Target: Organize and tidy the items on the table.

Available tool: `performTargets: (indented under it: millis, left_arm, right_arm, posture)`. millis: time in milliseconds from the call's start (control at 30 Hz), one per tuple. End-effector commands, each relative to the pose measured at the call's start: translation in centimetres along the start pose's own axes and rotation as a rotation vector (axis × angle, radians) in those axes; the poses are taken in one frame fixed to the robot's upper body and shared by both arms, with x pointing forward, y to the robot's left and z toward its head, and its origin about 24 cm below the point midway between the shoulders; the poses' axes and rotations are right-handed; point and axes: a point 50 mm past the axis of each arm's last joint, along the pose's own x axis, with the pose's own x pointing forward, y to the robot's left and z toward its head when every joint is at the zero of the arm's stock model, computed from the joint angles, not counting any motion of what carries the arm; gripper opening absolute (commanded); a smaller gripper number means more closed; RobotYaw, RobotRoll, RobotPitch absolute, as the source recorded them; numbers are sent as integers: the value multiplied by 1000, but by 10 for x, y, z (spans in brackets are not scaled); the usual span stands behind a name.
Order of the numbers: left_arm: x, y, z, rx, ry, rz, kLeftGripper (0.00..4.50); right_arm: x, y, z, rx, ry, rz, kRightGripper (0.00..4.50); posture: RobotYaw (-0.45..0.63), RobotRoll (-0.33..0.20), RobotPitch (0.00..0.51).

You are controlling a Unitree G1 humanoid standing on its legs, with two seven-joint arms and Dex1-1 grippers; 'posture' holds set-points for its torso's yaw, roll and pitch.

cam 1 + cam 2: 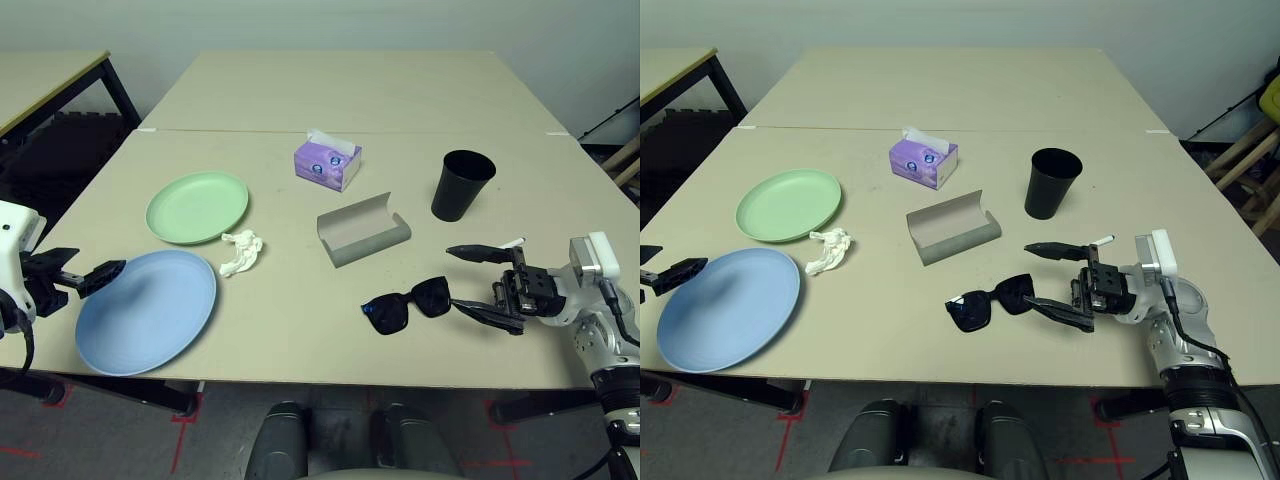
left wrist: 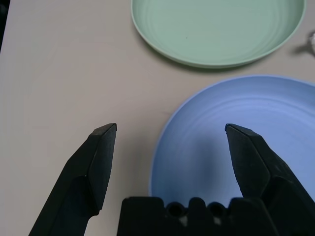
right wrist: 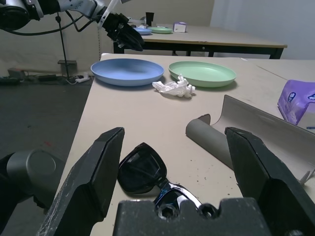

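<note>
The fingers of my left gripper still hover above the blue plate's rim and their shadow, so it comes down before closing on the blue plate.
On the beige table a green plate lies at the left, with a blue plate in front of it and crumpled white tissue beside both. A grey glasses case lies open at the centre, and a black cup stands upright to its right. Black sunglasses lie near the front edge. My right gripper is open just right of them, low over the table, and the sunglasses lie just beyond its fingertips. A white pen lies behind its upper finger. My left gripper is open, hovering above the blue plate's left rim.
A purple tissue box stands behind the case. A like beige table adjoins at the back and another one stands at the far left. The front edge runs close to the blue plate and the sunglasses.
</note>
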Motion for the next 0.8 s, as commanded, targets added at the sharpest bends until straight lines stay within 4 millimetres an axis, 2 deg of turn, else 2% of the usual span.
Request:
performTargets:
  millis: [33,533,633,800]
  left_arm:
    - [6,-3,-10,-9,59,-13,4488]
    - [20,-7,-42,-29,207,-14,4488]
    - [19,-4,-44,-30,223,-5,3884]
    - [18,-6,-40,-39,225,-22,1971]
  right_arm:
    - [-4,2,-1,-1,13,-9,4492]
    - [-6,0,-1,-25,32,-28,4492]
    - [-7,0,-1,-27,36,-31,4500]
    - [-6,-1,-3,-34,41,-38,4500]
  posture:
    - [139,0,50]
    - [123,0,55]
    - [122,0,56]
    - [125,0,56]
